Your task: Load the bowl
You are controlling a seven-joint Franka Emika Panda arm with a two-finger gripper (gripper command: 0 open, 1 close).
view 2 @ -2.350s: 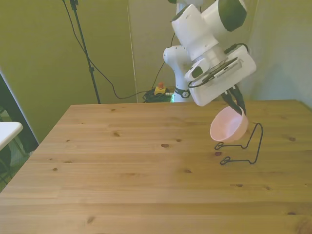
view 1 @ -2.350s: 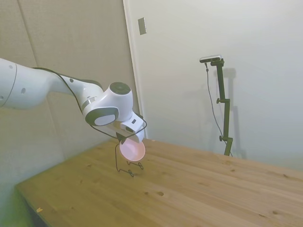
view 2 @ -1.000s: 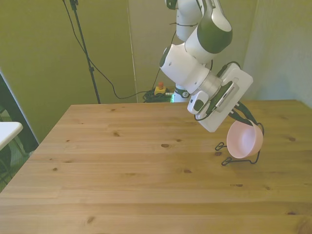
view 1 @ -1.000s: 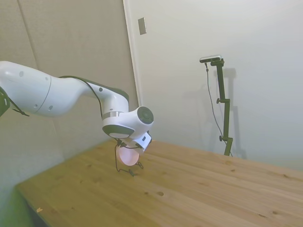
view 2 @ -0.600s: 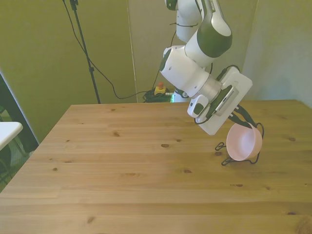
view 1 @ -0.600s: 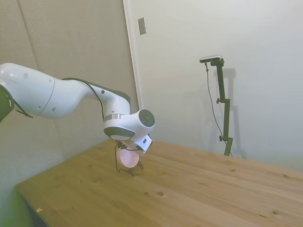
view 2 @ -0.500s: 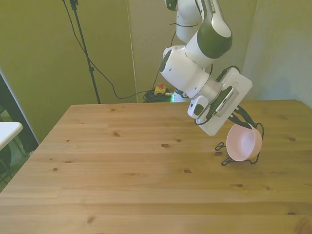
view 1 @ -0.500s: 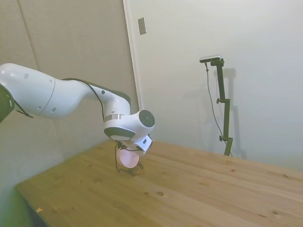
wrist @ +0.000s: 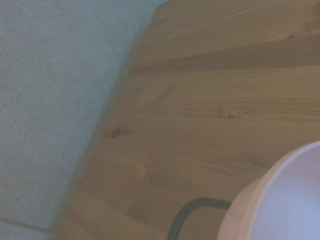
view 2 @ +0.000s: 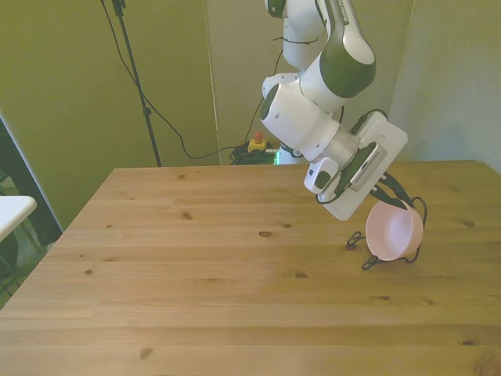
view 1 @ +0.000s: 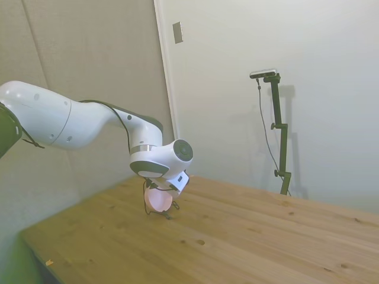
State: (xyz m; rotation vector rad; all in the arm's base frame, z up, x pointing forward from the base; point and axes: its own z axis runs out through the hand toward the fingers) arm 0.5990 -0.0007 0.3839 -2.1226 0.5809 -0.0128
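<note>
The pink bowl's lower edge [view 1: 160,209] rests on the rack's base wires, its back against the tall loop. The bowl would stay, so my gripper should open.
The pale pink bowl [view 2: 394,233] is tipped on its side, its hollow facing the front view's left, inside the thin black wire rack [view 2: 420,229] at the table's right side in the front view. My gripper [view 2: 397,203] comes down from above and is shut on the bowl's upper rim. From the side, the bowl [view 1: 159,200] shows just under the wrist, low over the rack's feet [view 1: 166,214]. The wrist view catches the bowl's rim [wrist: 285,200] and a bend of rack wire [wrist: 190,211] on the wood.
The wooden table [view 2: 203,274] stretches wide toward the front view's left. Near the rack, the table's edge [wrist: 107,135] meets a grey wall. A black stand with cables [view 2: 137,82] rises behind the table.
Over the last seconds the arm swung the bowl down and toward the front view's right, into the wire rack. In the last half second it sank a little lower.
</note>
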